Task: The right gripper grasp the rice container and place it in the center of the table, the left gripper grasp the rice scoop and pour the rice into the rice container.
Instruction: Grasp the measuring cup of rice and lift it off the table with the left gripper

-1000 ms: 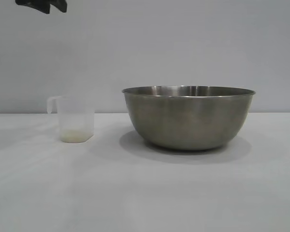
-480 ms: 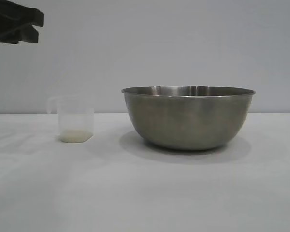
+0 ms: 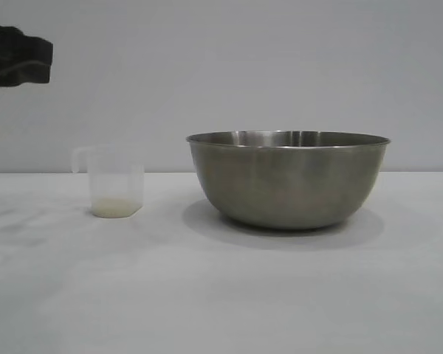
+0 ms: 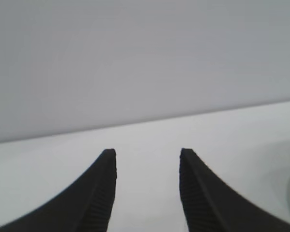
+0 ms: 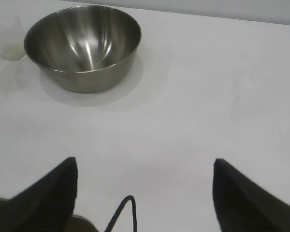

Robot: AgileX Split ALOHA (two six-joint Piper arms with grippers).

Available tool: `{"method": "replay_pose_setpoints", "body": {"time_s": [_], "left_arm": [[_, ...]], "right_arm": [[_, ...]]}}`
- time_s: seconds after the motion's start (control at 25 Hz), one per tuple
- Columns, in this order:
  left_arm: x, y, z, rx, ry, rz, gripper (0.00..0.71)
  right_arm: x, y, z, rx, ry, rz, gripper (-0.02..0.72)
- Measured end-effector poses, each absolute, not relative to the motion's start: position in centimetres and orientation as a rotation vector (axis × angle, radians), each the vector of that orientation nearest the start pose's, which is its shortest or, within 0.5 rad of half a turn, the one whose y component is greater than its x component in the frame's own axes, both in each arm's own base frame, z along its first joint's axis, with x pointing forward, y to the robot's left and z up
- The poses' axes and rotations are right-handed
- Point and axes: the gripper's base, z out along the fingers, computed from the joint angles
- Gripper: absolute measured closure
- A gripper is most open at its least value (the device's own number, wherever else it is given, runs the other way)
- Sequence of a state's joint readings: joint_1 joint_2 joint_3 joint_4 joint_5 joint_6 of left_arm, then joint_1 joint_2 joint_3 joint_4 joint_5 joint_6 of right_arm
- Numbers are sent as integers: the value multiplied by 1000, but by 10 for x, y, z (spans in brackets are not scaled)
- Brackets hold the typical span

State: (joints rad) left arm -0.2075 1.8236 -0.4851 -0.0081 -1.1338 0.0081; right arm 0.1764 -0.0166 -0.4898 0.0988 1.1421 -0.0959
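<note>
The scoop's cup [image 3: 117, 175] is round and wide, so my left gripper needs to grab the scoop by its slim handle [image 3: 76, 160] next. Then the scoop can pour the rice.
The rice scoop [image 3: 115, 181], a translucent cup with its handle on the left, stands upright on the table [image 3: 221, 295] with a thin layer of rice [image 3: 116, 207] in its bottom. Just to its right sits the steel rice container [image 3: 288, 181], which looks empty in the right wrist view [image 5: 82, 46]. A black part of the left arm [image 3: 18, 55] hangs high above and left of the scoop. The left gripper [image 4: 147, 152] is open over bare cloth, holding nothing. The right gripper [image 5: 145, 161] is wide open and empty, far back from the container and the scoop [image 5: 7, 31].
A plain grey wall stands behind the table. White cloth stretches in front of and to the right of the container. A black cable [image 5: 125, 212] loops between the right gripper's fingers.
The black part of the left arm has moved from the top edge leftward and down. The scoop and the container have not moved.
</note>
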Motion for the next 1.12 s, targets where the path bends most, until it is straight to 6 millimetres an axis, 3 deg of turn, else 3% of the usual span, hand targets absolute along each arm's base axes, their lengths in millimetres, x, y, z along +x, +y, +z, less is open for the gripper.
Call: {"method": "replay_pose_setpoints", "body": {"time_s": [0.4,1.12], "left_arm": [[287,-66,94,272,1848,-177,450],[302,-72,81,301,1849,-190,450]], "right_arm": [[-11,6,268,-295,2099,169,196],[-11,6,268,-295,2099,169,196]]}}
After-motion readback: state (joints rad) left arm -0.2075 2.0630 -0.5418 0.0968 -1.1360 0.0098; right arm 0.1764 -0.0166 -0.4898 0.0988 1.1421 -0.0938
